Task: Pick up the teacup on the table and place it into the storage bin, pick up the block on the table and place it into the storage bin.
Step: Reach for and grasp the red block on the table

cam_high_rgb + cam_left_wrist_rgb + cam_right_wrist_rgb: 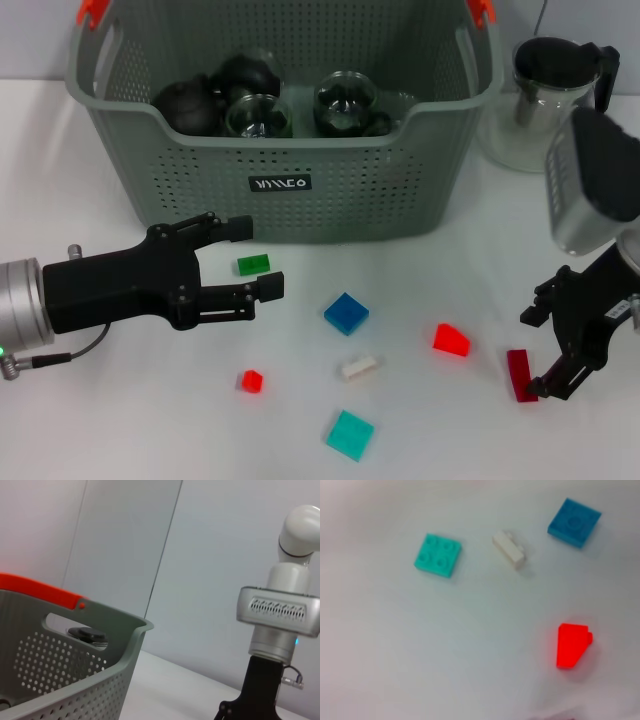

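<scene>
The dark red block (518,375) lies against the nearer finger, outside the fingers' gap: too early to close, so my right gripper should lower about 1 cm toward it next.
The grey-green storage bin (280,185) stands at the back centre, and several dark glass teacups (258,112) lie inside it. Loose blocks are scattered on the white table in front of it. My left gripper (255,258) is open just in front of the bin, its fingers held high above the table, with a small green block (252,264) lying below. My right gripper (541,350) is open low at the right, and a dark red block (518,375) lies beside its nearer fingertip. The right wrist view shows a red wedge block (574,645), a teal block (437,555), a white block (509,550) and a blue block (574,515).
A glass teapot (548,100) with a black lid stands at the back right beside the bin. Between the arms lie a blue block (346,312), a white block (359,366), a small red block (250,381), a teal block (349,434) and a red wedge (451,339). The left wrist view shows the bin's corner (125,645).
</scene>
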Robot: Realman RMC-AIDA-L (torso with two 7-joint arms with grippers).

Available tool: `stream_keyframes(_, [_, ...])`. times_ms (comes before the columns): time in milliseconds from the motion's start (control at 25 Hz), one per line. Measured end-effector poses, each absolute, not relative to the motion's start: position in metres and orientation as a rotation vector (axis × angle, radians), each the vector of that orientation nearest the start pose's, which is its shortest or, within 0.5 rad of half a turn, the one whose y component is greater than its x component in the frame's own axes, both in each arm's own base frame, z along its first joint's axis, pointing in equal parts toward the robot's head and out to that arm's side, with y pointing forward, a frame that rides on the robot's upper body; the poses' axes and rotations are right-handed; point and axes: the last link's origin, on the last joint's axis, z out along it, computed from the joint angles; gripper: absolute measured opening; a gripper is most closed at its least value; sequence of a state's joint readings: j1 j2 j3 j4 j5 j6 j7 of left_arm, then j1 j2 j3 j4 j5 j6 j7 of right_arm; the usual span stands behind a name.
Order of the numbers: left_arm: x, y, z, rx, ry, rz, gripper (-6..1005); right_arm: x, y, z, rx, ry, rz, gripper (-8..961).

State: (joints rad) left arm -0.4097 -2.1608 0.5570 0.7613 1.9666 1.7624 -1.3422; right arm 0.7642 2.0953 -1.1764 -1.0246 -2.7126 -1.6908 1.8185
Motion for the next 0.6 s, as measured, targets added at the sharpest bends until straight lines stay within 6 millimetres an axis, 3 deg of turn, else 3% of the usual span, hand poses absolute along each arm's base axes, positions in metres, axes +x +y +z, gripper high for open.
stream_keyframes(360, [-0.265,0.284,0.005,-2.652,-0.632,-0.972,919,0.202,0.355,-0.035,-2.999,0.114,-0.933,941])
stream_keyframes(600, [-0.265,0.284,0.005,-2.651,-0.638,-0.973,918,0.203,0.35,-0.042,-3.005,0.073,-0.97,941])
